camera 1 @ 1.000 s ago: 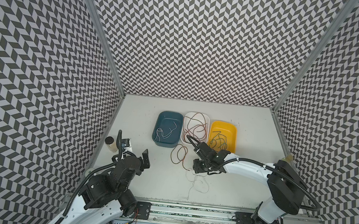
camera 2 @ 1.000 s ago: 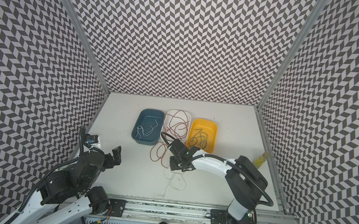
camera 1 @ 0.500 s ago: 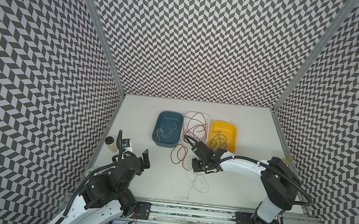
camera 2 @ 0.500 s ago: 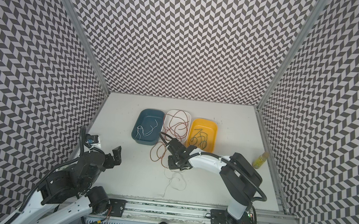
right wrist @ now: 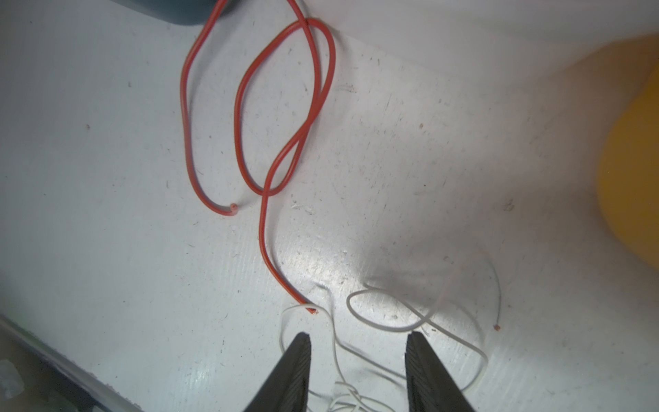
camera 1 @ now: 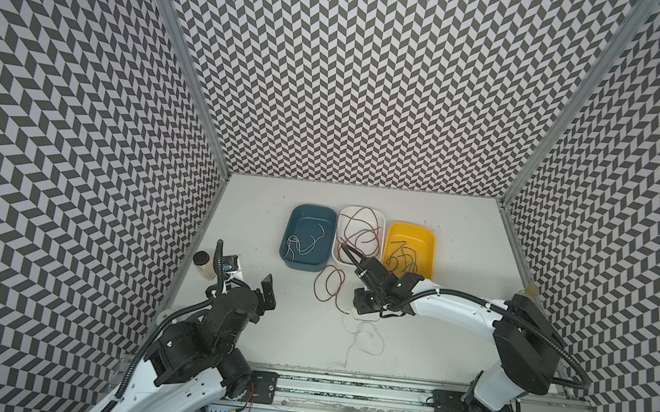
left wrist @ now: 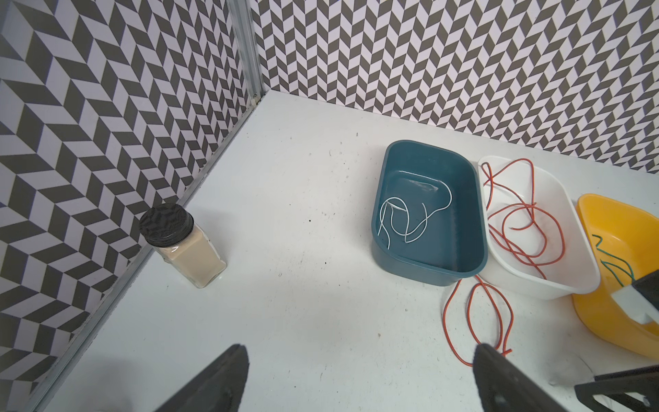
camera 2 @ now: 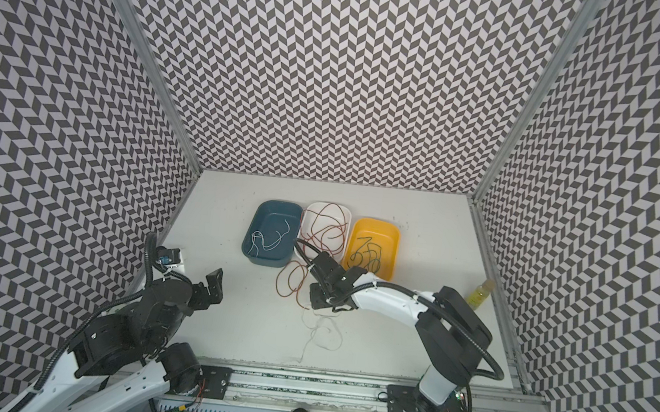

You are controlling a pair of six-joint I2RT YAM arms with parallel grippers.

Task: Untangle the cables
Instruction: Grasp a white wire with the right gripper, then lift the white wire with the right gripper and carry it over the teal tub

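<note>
My right gripper grabs the white cable by its loop nearest the tubs, away from the red-brown cable's end, next, to draw it from the tangle.
A red-brown cable lies in front of the tubs and loops across the table. Its cut end touches a tangled white cable that lies nearer the front. My right gripper hovers low over that spot, open. White strands run on the table between its fingers, unclamped. More cables lie in the tubs: white, red-brown and dark green. My left gripper stands wide open and empty at the left, away from all the cables.
The blue tub, white tub and yellow tub stand side by side at mid-table. A black-lidded jar sits by the left wall. By the right wall stands a yellow bottle.
My right arm's elbow swung slightly left and back, while its gripper stayed over the cable ends. The left arm has not moved.
</note>
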